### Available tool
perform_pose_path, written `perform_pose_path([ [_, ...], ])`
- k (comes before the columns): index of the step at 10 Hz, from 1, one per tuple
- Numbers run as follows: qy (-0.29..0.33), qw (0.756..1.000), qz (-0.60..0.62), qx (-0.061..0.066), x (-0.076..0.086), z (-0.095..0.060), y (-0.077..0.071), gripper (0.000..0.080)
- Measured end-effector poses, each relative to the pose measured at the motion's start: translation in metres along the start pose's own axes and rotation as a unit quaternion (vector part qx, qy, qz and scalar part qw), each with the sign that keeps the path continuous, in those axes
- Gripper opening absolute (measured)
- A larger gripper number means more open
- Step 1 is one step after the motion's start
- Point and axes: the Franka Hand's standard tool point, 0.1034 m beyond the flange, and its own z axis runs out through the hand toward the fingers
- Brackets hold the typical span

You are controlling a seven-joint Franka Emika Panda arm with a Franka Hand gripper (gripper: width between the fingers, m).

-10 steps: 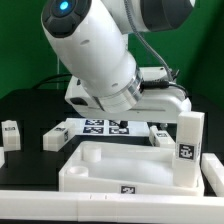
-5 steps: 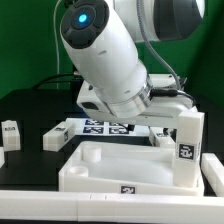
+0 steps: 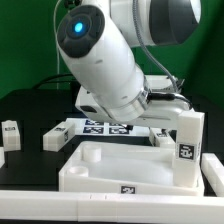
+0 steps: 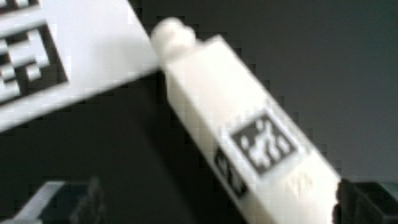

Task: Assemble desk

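Note:
The leg has a round knob sticking out at one tip, so the robot's gripper will next grab the leg by its flat-sided plain end (image 4: 295,192).
The desk's white tabletop (image 3: 110,165) lies at the front of the exterior view, rim up. One white leg (image 3: 187,142) stands upright at its right corner. Two more legs (image 3: 57,136) (image 3: 10,131) lie on the black table at the exterior view's left. A further tagged leg (image 4: 240,130) lies under my gripper (image 4: 217,206), probably the short one (image 3: 160,135) behind the tabletop. The gripper is open. Its dark fingertips (image 4: 64,204) stand on either side of that leg's end, apart from it. In the exterior view the fingertips show just below the white hand.
The marker board (image 3: 105,126) lies flat behind the tabletop, and its corner (image 4: 45,60) shows next to the leg in the wrist view. A white bar (image 3: 40,206) runs along the front edge of the table. The arm's bulk hangs over the table's middle.
The arm's upper links have swung toward the exterior view's right and dipped a little. The gripper stays open. No part has moved.

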Motion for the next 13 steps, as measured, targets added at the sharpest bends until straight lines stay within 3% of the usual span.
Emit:
perform_pose_path([
  [2,-0.044,0.999,0.002,-0.003,-0.001,0.005,0.002,0.0649],
  [4,-0.026,1.0,-0.006,-0.006,-0.005,0.01,-0.007,0.0649],
  [8,-0.026,1.0,-0.005,-0.006,-0.005,0.011,-0.007,0.0649],
  [11,-0.015,1.0,-0.015,-0.011,-0.005,0.016,-0.024,0.0649],
  [13,-0.004,1.0,-0.017,-0.011,0.003,0.021,-0.026,0.0649],
])
